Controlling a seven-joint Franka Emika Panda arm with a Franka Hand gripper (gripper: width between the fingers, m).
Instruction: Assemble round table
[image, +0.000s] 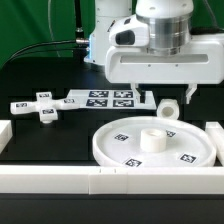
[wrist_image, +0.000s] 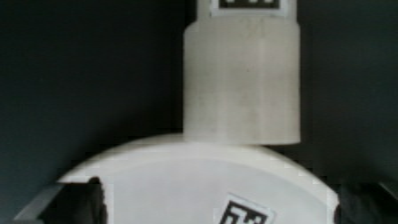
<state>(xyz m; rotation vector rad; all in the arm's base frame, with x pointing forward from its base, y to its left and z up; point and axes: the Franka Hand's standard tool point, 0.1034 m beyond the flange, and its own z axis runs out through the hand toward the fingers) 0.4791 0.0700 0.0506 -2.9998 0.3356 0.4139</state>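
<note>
The post needs to come to the disc's raised middle to assemble the round table, so the robot's gripper should next grab it by its thick cylinder body.
The large rimmed round disc lies flat on the table at the front, with a raised hub in its middle. The short thick cylinder post sits just behind the disc's far rim. The small cross-shaped piece lies apart at the exterior view's left. My gripper hangs above the post and the disc's far rim, jaws spread wide and empty. In the wrist view the post lies lengthwise touching the disc, and the gripper has dark fingertips at the frame's corners.
The marker board lies flat behind the disc, between the cross-shaped piece and the post. Long white border bars run along the front, the left and the right of the work area.
</note>
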